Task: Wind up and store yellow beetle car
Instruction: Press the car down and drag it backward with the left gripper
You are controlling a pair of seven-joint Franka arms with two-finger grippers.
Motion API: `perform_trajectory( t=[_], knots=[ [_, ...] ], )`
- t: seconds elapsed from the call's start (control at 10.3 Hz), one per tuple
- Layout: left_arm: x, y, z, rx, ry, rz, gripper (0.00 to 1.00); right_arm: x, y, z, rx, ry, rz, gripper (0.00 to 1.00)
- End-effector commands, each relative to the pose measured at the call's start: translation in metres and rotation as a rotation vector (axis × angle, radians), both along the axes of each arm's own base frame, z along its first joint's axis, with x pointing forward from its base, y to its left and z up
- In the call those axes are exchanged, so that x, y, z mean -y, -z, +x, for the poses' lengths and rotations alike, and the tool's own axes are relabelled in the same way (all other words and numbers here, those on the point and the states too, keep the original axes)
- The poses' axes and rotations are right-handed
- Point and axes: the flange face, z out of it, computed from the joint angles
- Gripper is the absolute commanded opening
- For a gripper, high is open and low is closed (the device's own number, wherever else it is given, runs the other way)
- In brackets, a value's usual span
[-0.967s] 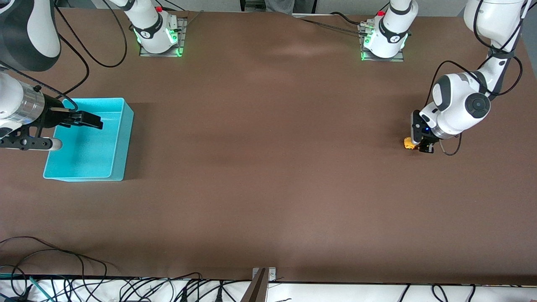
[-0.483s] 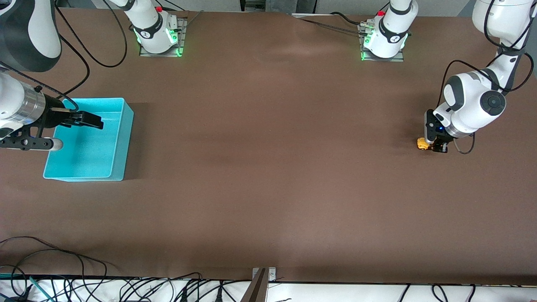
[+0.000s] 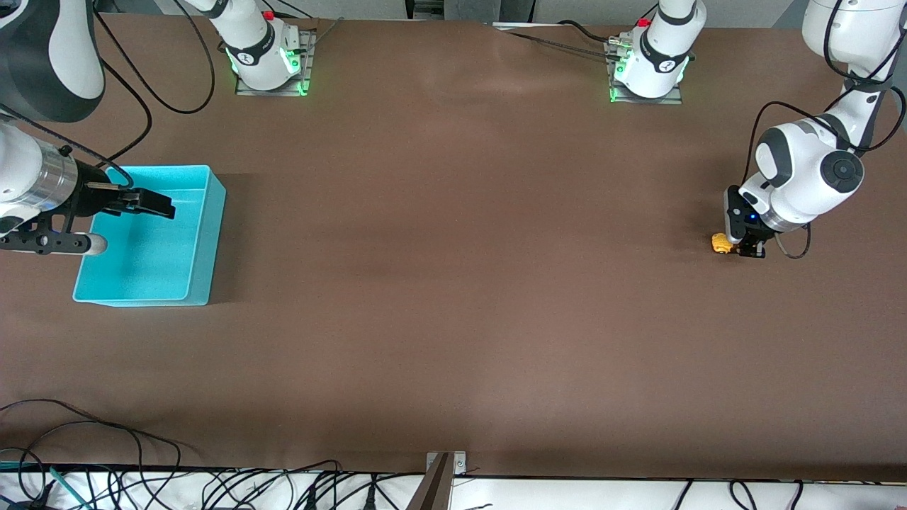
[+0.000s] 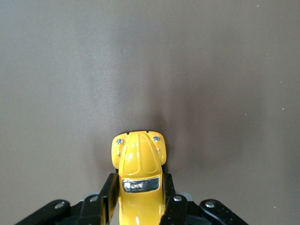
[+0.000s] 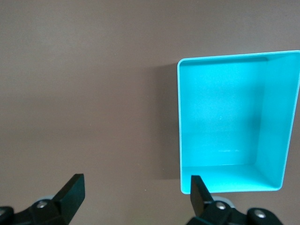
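Note:
The yellow beetle car sits low on the brown table, so the left gripper should open now.
The yellow beetle car point(image 3: 720, 243) is down at the brown table surface near the left arm's end of the table. My left gripper point(image 3: 740, 245) is shut on it. In the left wrist view the car point(image 4: 139, 164) points away from the gripper point(image 4: 139, 182), and the black fingers point(image 4: 109, 188) press on both its sides. At the right arm's end stands the turquoise bin point(image 3: 163, 263). My right gripper point(image 3: 154, 202) hangs open over the bin, holding nothing. In the right wrist view the open gripper point(image 5: 136, 183) shows beside the bin point(image 5: 225, 117).
The two arm bases point(image 3: 268, 60) point(image 3: 648, 67) stand along the table edge farthest from the front camera. Loose cables point(image 3: 106, 453) lie along the nearest edge. A wide stretch of brown table point(image 3: 453, 269) separates car and bin.
My left gripper has slid the car along the table toward the left arm's end. The right arm has not moved.

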Motion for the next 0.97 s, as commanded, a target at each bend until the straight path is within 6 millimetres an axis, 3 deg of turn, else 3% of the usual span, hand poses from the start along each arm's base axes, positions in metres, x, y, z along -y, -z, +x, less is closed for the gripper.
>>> perform_trajectory(
  t=[0.0,0.19,0.39,0.48,0.58,0.87],
  knots=[
    [-0.006,0.030,0.000,-0.020,-0.028,-0.006,0.44,-0.001,0.000,-0.002,0.009,0.001,0.022,1.00],
    [-0.006,0.022,0.013,0.004,-0.008,0.001,0.45,-0.001,0.000,-0.002,0.010,0.001,0.022,1.00],
    [-0.005,0.022,0.013,0.002,-0.005,0.001,0.49,-0.001,-0.001,-0.002,0.010,0.001,0.022,1.00],
    [-0.005,0.021,0.013,0.003,-0.009,0.001,0.82,-0.001,-0.001,-0.002,0.010,0.001,0.022,1.00],
    [-0.004,0.017,0.018,0.009,-0.007,0.000,1.00,-0.001,-0.001,-0.002,0.010,0.001,0.022,1.00],
    [-0.001,0.006,0.032,-0.012,-0.002,-0.011,1.00,-0.001,-0.001,-0.002,0.010,0.002,0.025,1.00]
  ],
)
